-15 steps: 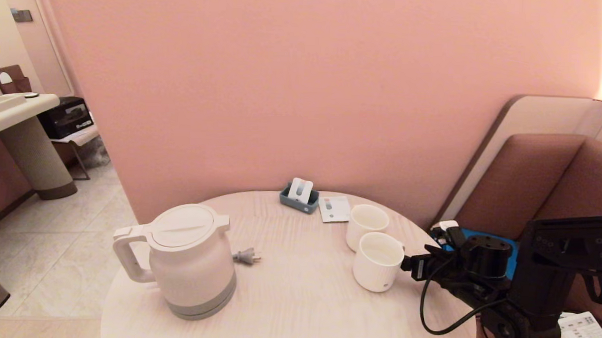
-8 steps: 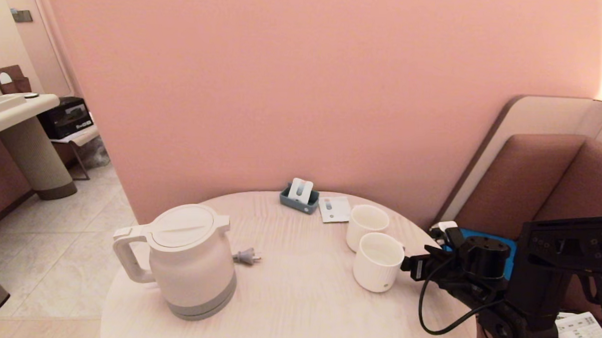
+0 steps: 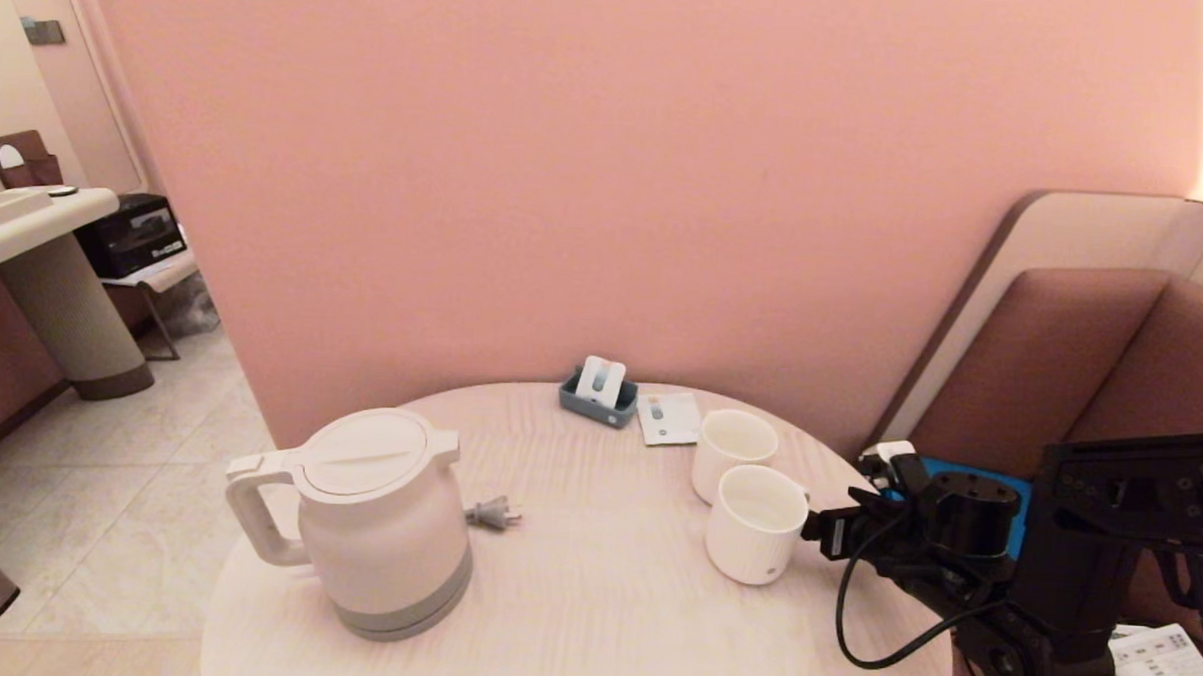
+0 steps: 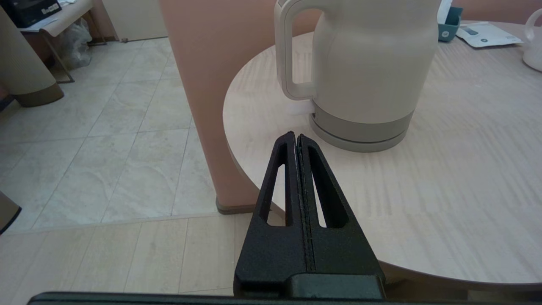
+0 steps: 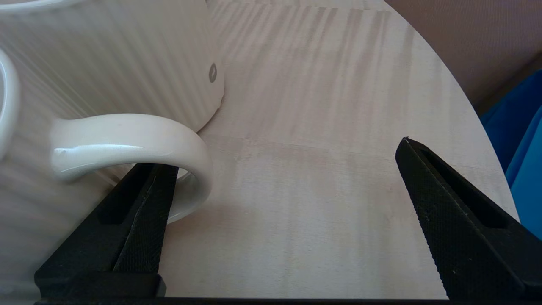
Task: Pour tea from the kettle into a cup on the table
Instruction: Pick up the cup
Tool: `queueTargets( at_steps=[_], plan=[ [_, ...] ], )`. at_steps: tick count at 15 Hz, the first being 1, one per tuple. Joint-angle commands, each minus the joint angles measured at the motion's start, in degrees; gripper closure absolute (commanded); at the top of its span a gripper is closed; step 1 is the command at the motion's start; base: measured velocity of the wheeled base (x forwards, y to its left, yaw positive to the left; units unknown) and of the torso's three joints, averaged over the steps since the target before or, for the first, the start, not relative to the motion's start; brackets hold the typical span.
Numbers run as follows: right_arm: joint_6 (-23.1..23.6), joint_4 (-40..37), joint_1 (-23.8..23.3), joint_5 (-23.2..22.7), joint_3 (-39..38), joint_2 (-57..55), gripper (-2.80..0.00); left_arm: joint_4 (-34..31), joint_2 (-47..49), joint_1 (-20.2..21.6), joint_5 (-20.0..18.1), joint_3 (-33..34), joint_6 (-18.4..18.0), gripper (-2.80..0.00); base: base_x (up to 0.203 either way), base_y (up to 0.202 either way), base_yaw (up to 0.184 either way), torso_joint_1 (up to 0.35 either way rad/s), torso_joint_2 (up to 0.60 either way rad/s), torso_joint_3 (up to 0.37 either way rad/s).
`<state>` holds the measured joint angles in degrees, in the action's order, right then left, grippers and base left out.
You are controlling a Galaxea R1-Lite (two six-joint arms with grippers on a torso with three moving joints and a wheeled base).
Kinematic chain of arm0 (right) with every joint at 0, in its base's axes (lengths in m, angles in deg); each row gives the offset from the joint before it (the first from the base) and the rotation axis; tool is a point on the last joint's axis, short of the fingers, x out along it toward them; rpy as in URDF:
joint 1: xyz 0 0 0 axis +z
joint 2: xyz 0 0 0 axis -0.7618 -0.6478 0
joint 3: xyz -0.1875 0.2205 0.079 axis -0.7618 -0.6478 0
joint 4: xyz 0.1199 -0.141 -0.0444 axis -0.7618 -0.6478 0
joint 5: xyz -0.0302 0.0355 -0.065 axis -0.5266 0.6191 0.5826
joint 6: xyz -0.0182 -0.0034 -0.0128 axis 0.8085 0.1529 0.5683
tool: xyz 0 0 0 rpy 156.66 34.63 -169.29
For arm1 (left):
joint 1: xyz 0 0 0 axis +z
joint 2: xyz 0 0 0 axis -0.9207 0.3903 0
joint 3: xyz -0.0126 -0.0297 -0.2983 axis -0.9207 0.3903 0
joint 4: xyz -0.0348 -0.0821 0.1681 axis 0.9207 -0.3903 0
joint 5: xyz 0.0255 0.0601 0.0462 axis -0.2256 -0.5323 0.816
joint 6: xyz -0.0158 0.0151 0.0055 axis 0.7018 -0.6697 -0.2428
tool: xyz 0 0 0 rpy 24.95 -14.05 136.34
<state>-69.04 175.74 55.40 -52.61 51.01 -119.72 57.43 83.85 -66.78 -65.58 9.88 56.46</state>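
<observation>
My right gripper is ready to close and needs to close now, as its fingers are on either side of the handle's outer curve (image 5: 203, 172), one inside the loop. Closing now would hold the ribbed cup.
The cream-white kettle (image 3: 380, 520) stands on the left of the round pale table (image 3: 592, 598), its loop handle (image 3: 250, 516) pointing left. The ribbed white cup (image 3: 755, 523) with the grey dot stands on the right. My right gripper (image 3: 817, 531) is open at the cup's small handle (image 5: 127, 144). One finger (image 5: 144, 203) has its tip hidden behind the handle loop, the other finger (image 5: 444, 203) stands far off over bare table. My left gripper (image 4: 296, 137) is shut and empty, low at the table's near-left edge, short of the kettle (image 4: 360, 63).
A second ribbed white cup (image 3: 733, 453) stands just behind the first one, almost touching it. A grey plug (image 3: 492, 514) lies by the kettle. A blue holder (image 3: 598, 393) and a sachet card (image 3: 667, 418) sit at the back by the pink wall. A brown chair (image 3: 1061, 364) stands right.
The rear of my right arm has shifted very slightly. The gripper, the cup and the kettle are where they were.
</observation>
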Motion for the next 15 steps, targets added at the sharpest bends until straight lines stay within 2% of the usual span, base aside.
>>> queueTargets(
  at_steps=[1, 3, 4, 15],
  plan=[
    [0.0, 0.5, 0.0, -0.1, 0.0, 0.0, -2.80, 0.0, 0.0, 0.0, 0.0, 0.0, 0.0, 0.00, 0.000, 0.000, 0.000, 0.000, 0.00, 0.000],
    [0.0, 0.8, 0.0, -0.1, 0.0, 0.0, -2.80, 0.0, 0.0, 0.0, 0.0, 0.0, 0.0, 0.00, 0.000, 0.000, 0.000, 0.000, 0.00, 0.000],
    [0.2, 0.8, 0.0, 0.0, -0.2, -0.1, 0.00, 0.0, 0.0, 0.0, 0.0, 0.0, 0.0, 0.00, 0.000, 0.000, 0.000, 0.000, 0.00, 0.000],
    [1.1, 0.8, 0.0, -0.1, -0.3, -0.2, 0.00, 0.0, 0.0, 0.0, 0.0, 0.0, 0.0, 0.00, 0.000, 0.000, 0.000, 0.000, 0.00, 0.000]
  ],
)
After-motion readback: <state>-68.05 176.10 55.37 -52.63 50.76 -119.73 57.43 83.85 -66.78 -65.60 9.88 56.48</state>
